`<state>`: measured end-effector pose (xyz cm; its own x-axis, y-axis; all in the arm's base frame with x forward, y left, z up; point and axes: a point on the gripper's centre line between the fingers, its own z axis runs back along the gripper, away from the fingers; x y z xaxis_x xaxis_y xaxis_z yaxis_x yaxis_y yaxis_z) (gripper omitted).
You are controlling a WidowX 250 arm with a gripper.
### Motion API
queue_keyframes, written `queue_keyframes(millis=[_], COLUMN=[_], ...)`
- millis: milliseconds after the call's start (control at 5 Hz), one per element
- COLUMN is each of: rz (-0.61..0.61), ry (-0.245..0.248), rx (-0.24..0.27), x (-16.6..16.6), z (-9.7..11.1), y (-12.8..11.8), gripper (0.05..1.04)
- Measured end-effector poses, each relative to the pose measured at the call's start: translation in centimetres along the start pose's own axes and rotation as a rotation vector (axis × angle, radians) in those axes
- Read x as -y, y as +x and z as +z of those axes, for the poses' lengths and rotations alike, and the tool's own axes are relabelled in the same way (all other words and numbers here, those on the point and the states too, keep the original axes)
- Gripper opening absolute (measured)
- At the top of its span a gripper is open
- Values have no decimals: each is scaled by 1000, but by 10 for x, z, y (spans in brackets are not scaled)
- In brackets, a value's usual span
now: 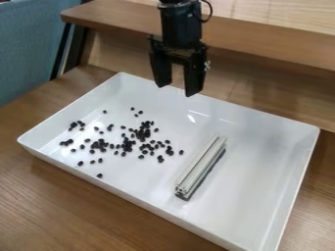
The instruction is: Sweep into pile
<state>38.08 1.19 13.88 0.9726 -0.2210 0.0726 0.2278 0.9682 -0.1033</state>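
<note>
My gripper should next grab the silver metal bar's middle to sweep the scattered black beans into a pile.
My gripper (177, 90) hangs over the back edge of the white tray (262, 142), its two fingers apart with nothing between them. Inside the tray, small black beans (128, 143) lie scattered across the left half, densest near the middle of that half, with stray ones around the edges. To the right of the beans, a pale metal bar (202, 165) lies slanted on the tray floor, apart from the gripper.
Raised walls run around the tray, which stands on a brown wooden table (78, 211). Behind it is a wooden ledge (275, 46), and blue fabric (29, 44) shows at the upper left.
</note>
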Motion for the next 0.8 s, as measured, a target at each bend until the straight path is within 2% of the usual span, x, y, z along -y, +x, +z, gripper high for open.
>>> queue_keyframes(millis=[200,600,800], rz=[11,37,63], ry=[-12,-58,-44], rx=[-33,-98,-68], x=[-1,33,42], z=[-13,-51,-48], y=[-1,-12,-16], gripper=[1000,1000,1000])
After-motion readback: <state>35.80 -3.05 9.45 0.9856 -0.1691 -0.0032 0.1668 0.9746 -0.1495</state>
